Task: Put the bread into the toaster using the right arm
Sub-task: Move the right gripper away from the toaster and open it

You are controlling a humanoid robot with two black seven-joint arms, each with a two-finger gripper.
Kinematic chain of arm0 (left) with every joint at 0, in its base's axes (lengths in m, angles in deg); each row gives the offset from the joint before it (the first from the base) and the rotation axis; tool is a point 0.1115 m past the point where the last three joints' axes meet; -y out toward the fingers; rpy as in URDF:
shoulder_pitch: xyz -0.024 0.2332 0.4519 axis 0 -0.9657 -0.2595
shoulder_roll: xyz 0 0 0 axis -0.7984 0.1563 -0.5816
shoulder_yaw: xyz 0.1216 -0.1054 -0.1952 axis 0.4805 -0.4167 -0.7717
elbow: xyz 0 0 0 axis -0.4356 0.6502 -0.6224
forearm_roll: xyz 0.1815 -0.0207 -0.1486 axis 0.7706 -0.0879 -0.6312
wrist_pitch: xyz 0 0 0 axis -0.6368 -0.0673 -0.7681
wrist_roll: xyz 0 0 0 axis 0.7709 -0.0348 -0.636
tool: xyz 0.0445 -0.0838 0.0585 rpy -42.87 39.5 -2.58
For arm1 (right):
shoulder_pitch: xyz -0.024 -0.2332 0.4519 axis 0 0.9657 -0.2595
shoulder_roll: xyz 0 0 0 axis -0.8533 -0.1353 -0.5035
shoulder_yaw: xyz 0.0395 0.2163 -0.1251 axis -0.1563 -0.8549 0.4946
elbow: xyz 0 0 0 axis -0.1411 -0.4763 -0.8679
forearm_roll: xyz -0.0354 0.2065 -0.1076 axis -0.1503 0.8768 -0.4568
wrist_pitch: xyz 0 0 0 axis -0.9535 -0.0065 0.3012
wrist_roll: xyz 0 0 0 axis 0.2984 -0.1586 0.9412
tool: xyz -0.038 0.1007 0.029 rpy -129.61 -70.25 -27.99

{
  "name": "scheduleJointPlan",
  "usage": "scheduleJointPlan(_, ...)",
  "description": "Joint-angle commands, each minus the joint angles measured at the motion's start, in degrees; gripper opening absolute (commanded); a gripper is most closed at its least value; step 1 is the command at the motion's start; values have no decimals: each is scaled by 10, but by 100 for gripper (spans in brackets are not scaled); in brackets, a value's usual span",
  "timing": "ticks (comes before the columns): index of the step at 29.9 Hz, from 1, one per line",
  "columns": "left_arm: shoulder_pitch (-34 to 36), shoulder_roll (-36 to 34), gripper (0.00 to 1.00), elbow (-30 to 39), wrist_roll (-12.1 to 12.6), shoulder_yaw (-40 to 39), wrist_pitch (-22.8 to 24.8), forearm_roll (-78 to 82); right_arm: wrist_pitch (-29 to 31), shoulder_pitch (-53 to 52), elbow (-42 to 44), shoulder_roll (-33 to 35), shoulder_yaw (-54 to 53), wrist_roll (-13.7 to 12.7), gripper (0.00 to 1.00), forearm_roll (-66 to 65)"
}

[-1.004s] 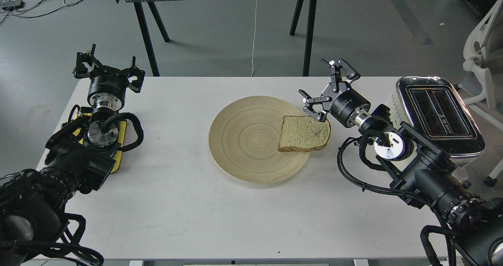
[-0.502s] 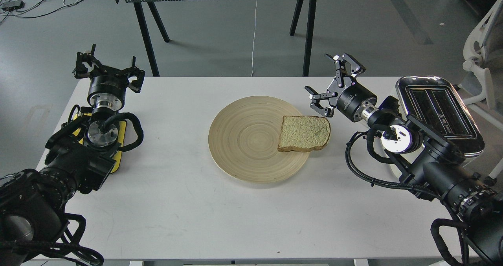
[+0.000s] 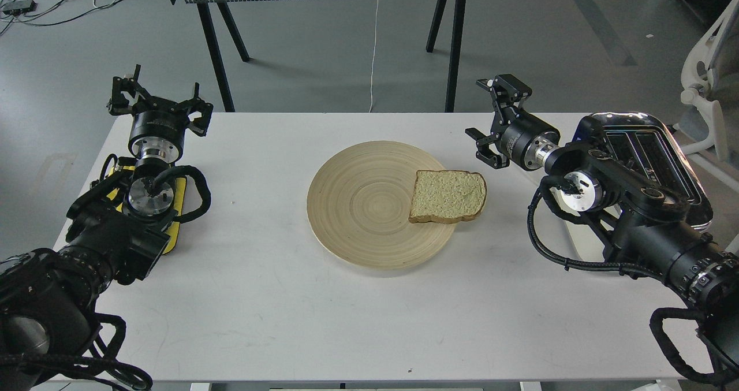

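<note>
The right gripper grabs the bread slice by its crust edge overhanging the wooden plate next, to load the toaster (image 3: 664, 166).
The bread (image 3: 447, 196) lies flat on the right rim of a round wooden plate (image 3: 364, 206), overhanging its edge toward the right. My right gripper (image 3: 482, 112) is open and empty, a little behind and to the right of the bread, not touching it. The toaster (image 3: 664, 166) stands at the table's right edge, slots facing up, and my right arm (image 3: 612, 189) covers its left part. My left gripper (image 3: 157, 95) is open and empty at the table's far left corner, far from the bread.
A yellow part (image 3: 173, 206) lies under my left arm on the white table (image 3: 277, 298). A second table on black legs (image 3: 219, 38) stands behind. A white chair (image 3: 707, 90) is beyond the toaster at the right.
My right gripper has drawn back from the bread's far edge, moving right and farther away toward the toaster, still open and empty. The bread, plate and left arm have not moved.
</note>
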Motion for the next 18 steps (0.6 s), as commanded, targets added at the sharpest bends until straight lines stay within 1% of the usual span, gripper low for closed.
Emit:
scheduleJointPlan(1,0,0,100,0,0,0,0,0,-54,1,-36,24,13,0,100,-47)
scheduleJointPlan(6,0,0,100,0,0,0,0,0,-132,8,-51,32,66,1,100,-99)
scheduleJointPlan(12,0,0,100,0,0,0,0,0,-210,8,-52,27,132,5,100,-103)
scheduleJointPlan(15,0,0,100,0,0,0,0,0,-241,8,-55,27,156,5,99,-104)
scheduleJointPlan(18,0,0,100,0,0,0,0,0,-257,8,-55,27,188,5,99,-104)
